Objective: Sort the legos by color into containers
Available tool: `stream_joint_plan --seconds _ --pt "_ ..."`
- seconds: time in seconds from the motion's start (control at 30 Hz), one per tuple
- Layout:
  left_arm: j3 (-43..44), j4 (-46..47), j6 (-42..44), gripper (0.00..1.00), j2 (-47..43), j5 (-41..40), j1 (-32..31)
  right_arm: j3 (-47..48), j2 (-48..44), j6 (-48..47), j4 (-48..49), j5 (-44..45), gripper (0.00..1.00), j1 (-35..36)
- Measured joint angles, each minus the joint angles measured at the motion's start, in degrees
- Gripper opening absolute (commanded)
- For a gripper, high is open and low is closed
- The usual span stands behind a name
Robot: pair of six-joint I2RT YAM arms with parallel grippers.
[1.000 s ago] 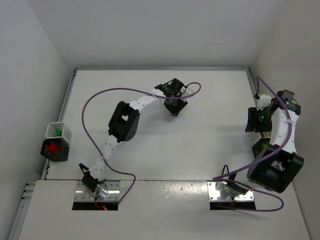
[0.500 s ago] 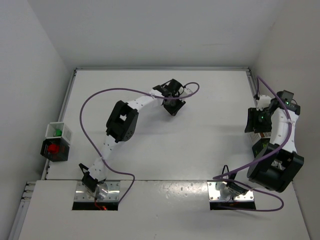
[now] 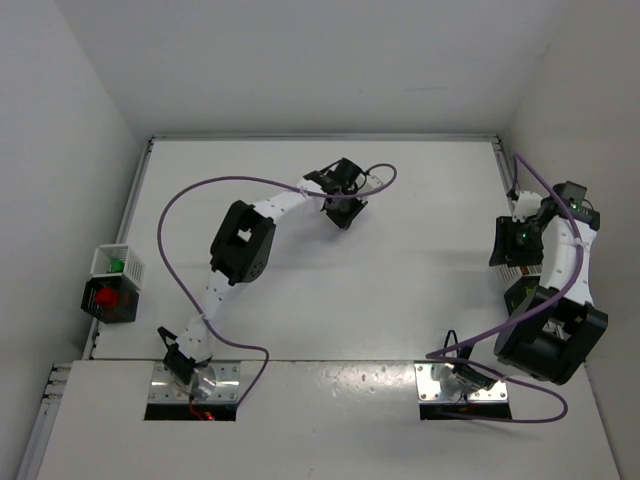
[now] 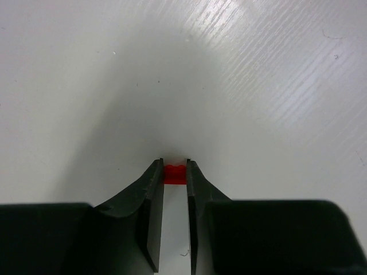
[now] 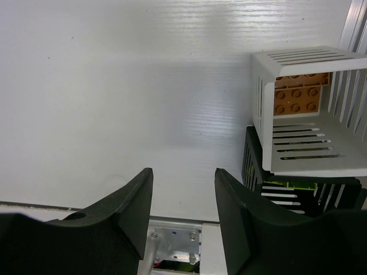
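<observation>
My left gripper would bring the lego up with it if I lifted it now, because both fingers are closed against the sides of the tiny red lego [image 4: 175,174].
My left gripper [image 4: 174,169] is shut on a tiny red lego [image 4: 175,174], pinched between its fingertips just above the white table. In the top view this gripper [image 3: 343,212] is at the far middle of the table. My right gripper [image 5: 183,175] is open and empty, beside a white slatted container [image 5: 309,112] with an orange lego [image 5: 295,98] in it. Under it sits a black container [image 5: 298,186] with a lime lego [image 5: 287,185]. At the left edge stand a white container [image 3: 115,262] with a green lego [image 3: 117,265] and a black container [image 3: 110,298] with a red lego [image 3: 108,297].
The table [image 3: 420,240] is walled at the back and sides. Purple cables [image 3: 190,205] loop over both arms. Grey metal base plates [image 3: 455,385] sit at the near edge. The right arm [image 3: 550,300] stands by the right wall.
My left gripper has just closed on the red lego. The right arm has not moved.
</observation>
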Motion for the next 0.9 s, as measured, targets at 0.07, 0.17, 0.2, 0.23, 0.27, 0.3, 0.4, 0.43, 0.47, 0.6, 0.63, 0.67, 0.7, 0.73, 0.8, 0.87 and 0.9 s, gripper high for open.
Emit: stream_joint_plan --seconds 0.07,0.17,0.2,0.23,0.27,0.3,0.4,0.43,0.47,0.6,0.63,0.67,0.7,0.73,0.8,0.87,0.9 --pt "-1.9 1.1 -0.7 0.05 -1.1 -0.3 0.0 0.0 0.0 0.0 0.0 -0.1 0.46 0.3" --pt "-6.6 1.8 -2.4 0.0 -4.0 -1.9 0.0 0.0 0.0 0.1 0.0 -0.1 0.45 0.7" --pt "-8.1 1.6 -3.0 0.0 -5.1 -2.6 0.0 0.0 0.0 0.1 0.0 -0.2 0.45 1.0" --pt "-9.6 0.9 -3.6 0.0 -6.2 -3.5 0.1 0.0 0.0 0.3 0.0 -0.5 0.45 1.5" --pt "-10.8 0.2 -4.3 0.0 -7.1 -4.3 0.1 0.0 0.0 0.3 -0.1 -0.7 0.45 2.0" --pt "-12.1 -0.2 -4.9 0.0 -8.1 -5.2 0.2 0.0 0.0 0.5 -0.1 -1.0 0.44 2.8" --pt "-14.2 -2.5 -6.6 0.0 -11.1 -8.0 0.8 0.0 0.0 1.7 0.0 -1.7 0.44 5.4" --pt "-14.3 -3.6 -7.3 0.0 -12.2 -9.0 1.1 0.1 0.1 2.2 0.0 -1.9 0.44 6.6" --pt "-14.3 -4.5 -7.8 0.0 -13.4 -9.8 1.6 0.3 0.4 2.8 0.0 -2.2 0.42 7.8" --pt "-13.6 -8.8 -9.4 0.0 -19.1 -12.0 6.0 2.3 3.2 5.9 1.1 -2.9 0.42 14.1" --pt "-13.2 -10.2 -9.7 0.0 -20.6 -12.3 7.9 2.8 4.1 6.7 1.8 -3.0 0.41 15.8" --pt "-12.4 -11.6 -9.9 0.0 -21.9 -12.7 9.9 3.2 4.9 7.6 2.5 -3.1 0.41 17.6" --pt "-11.6 -12.7 -10.1 0.0 -23.0 -13.2 12.0 3.7 5.9 8.5 3.0 -3.0 0.41 19.6" --pt "-10.9 -14.1 -10.2 0.0 -24.2 -13.8 14.5 4.1 6.8 9.3 3.6 -3.2 0.41 21.6" --pt "-10.2 -16.3 -10.3 0.0 -26.5 -14.7 19.1 5.2 8.9 10.8 4.6 -3.4 0.44 25.4" --pt "-10.1 -18.7 -10.3 0.0 -29.0 -15.2 24.4 6.4 11.0 12.0 5.6 -3.5 0.46 29.5" --pt "-10.2 -20.0 -10.2 0.0 -30.4 -15.3 27.1 7.2 12.0 12.5 5.7 -3.5 0.48 31.2"
